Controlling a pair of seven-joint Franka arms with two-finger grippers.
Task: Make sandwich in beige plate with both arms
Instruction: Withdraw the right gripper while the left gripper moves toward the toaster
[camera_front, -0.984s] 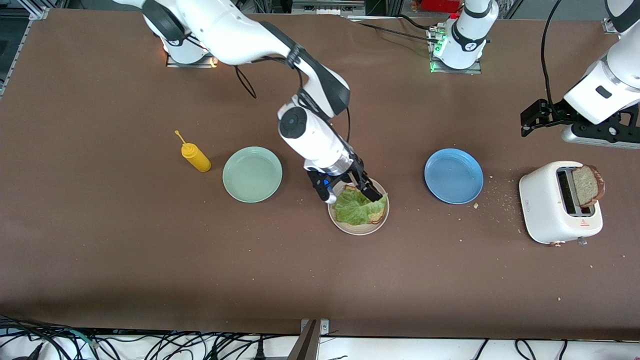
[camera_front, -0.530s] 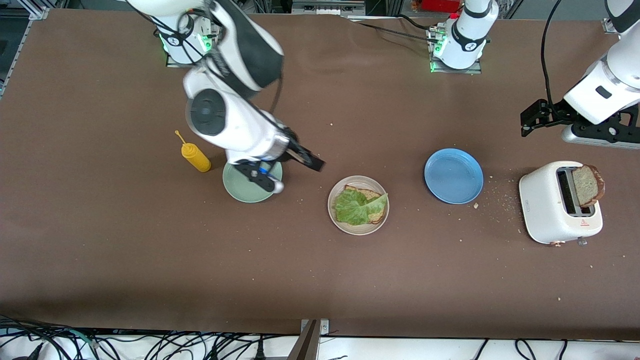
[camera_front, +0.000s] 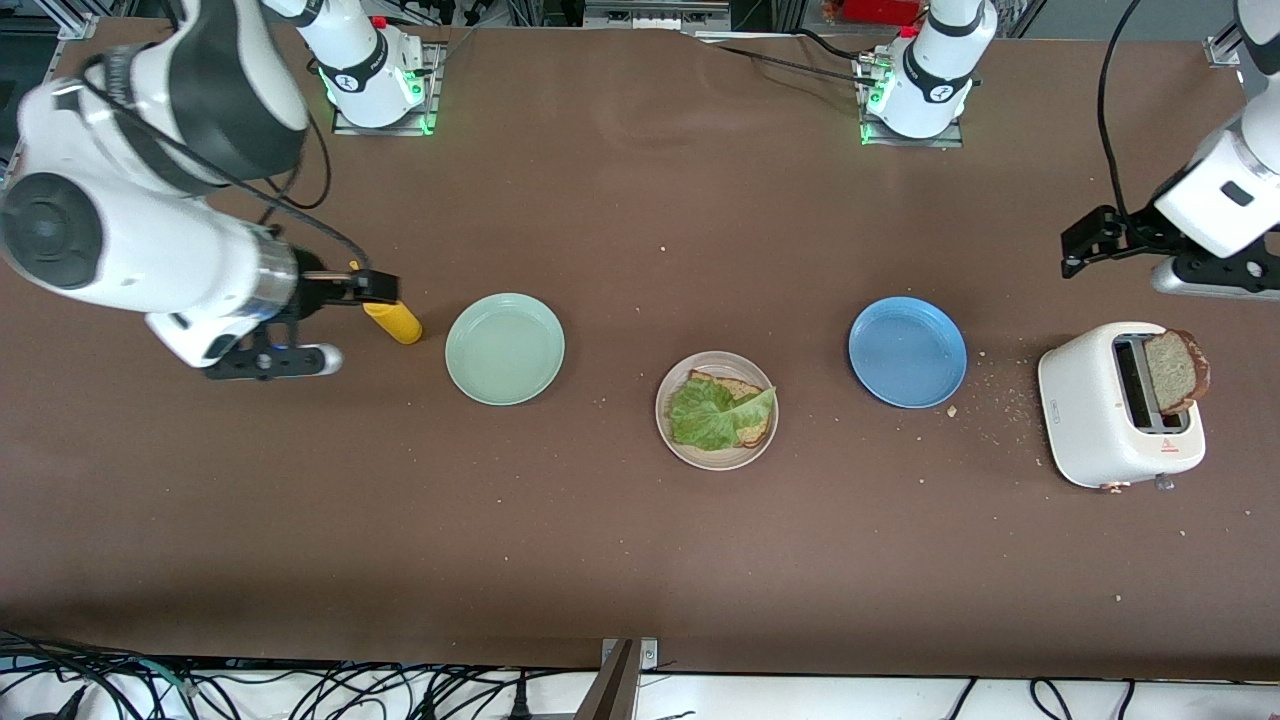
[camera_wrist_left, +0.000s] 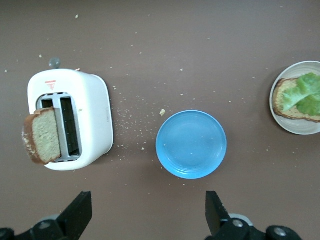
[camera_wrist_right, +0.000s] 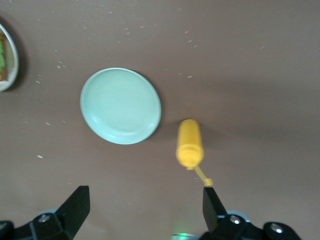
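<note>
The left gripper picks up the bread slice by its exposed crust end next, to top the lettuce on the beige plate.
The beige plate stands mid-table with a brown bread slice on it and a green lettuce leaf lying over that slice. A second bread slice sticks up from the white toaster. My right gripper hangs open and empty over the yellow bottle, well away from the plate. My left gripper hangs open and empty over bare table near the toaster. The left wrist view shows the toaster, its slice and the beige plate; that gripper holds nothing.
A mint green plate lies between the bottle and the beige plate. A blue plate lies between the beige plate and the toaster. Crumbs are scattered round the toaster. In the right wrist view the mint plate and the bottle lie below my right gripper.
My right arm has pulled away from the beige plate, passing over the mint plate to the yellow bottle, leaving the lettuce on the bread. My left arm has shifted slightly toward its end.
</note>
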